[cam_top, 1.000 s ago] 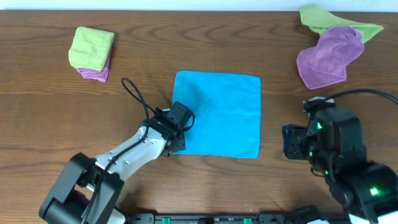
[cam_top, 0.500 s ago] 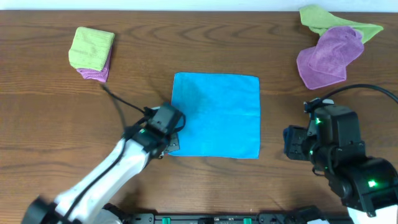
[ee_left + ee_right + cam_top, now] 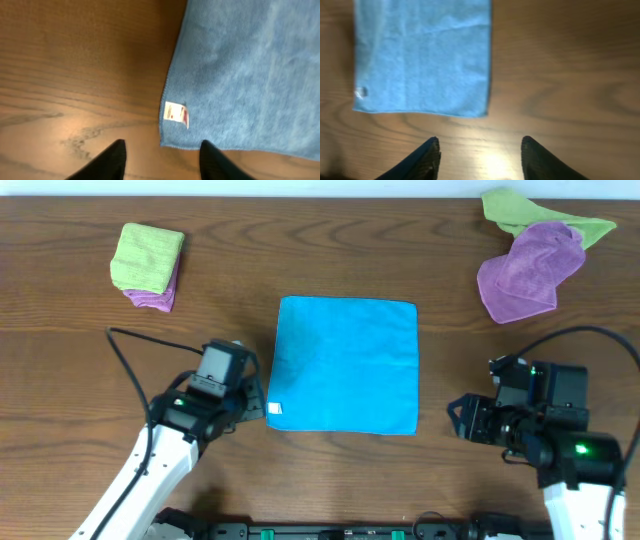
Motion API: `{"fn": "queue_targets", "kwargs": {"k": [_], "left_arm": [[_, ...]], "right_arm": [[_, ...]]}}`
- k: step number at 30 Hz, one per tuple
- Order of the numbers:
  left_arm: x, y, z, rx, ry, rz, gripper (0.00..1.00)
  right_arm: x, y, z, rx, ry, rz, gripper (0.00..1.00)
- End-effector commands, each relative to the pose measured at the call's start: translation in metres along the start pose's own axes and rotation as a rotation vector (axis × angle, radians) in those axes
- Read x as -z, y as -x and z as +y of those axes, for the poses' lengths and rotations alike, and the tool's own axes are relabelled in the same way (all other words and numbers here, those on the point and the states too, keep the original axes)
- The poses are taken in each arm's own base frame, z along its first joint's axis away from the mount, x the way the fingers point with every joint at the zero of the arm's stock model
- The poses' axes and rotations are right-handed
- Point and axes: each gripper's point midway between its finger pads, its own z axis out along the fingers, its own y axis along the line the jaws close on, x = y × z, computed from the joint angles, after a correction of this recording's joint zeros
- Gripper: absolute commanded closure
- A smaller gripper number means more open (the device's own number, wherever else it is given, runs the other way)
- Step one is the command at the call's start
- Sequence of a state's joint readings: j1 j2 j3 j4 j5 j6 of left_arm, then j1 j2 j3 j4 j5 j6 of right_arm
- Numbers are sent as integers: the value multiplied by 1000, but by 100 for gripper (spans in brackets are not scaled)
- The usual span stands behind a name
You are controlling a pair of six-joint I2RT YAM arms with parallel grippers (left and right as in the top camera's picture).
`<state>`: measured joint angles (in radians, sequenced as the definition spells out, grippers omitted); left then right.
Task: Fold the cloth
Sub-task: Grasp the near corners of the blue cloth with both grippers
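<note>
I should grab the blue cloth's untagged front corner (image 3: 412,430) (image 3: 483,113) with my right gripper to fold the front edge of the blue cloth toward the back.
The blue cloth (image 3: 345,365) lies spread flat in the middle of the table, with a small white tag (image 3: 276,408) at its front left corner. My left gripper (image 3: 256,396) hovers just left of that corner, open and holding nothing. In the left wrist view the cloth (image 3: 240,75) and its tag (image 3: 176,113) lie just ahead of the gripper (image 3: 162,150). My right gripper (image 3: 458,420) is open over bare wood, right of the cloth's front right corner. From the right wrist, the cloth (image 3: 425,55) lies ahead and to the left of the gripper (image 3: 480,147).
A folded green cloth sits on a folded purple one as a stack (image 3: 148,265) at the back left. A crumpled purple cloth (image 3: 525,275) and a crumpled green cloth (image 3: 540,215) lie at the back right. The left arm's cable (image 3: 130,350) loops over the wood.
My left gripper opened, came off the cloth's front left corner and drew back to the left. The right gripper opened slightly wider and came down lower over the table.
</note>
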<state>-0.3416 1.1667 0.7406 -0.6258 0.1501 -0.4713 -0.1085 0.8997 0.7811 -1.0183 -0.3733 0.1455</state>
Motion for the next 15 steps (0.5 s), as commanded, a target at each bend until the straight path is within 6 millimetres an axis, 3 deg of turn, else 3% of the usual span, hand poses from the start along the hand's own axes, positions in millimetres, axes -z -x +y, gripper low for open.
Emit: {"fn": "queue_targets", "kwargs": {"k": [1,7,15], "left_arm": [[-11,-18,1,-14,-115,79,43],[-35,-34,8,41,-209,111,36],[-63,-38,4,52,-251,163,34]], "right_arm": [[-19,-17,16,-13,205,37,39],[-63,-46,5,-103,275,122,34],[-96,-56,-5,-159,298,191,31]]}}
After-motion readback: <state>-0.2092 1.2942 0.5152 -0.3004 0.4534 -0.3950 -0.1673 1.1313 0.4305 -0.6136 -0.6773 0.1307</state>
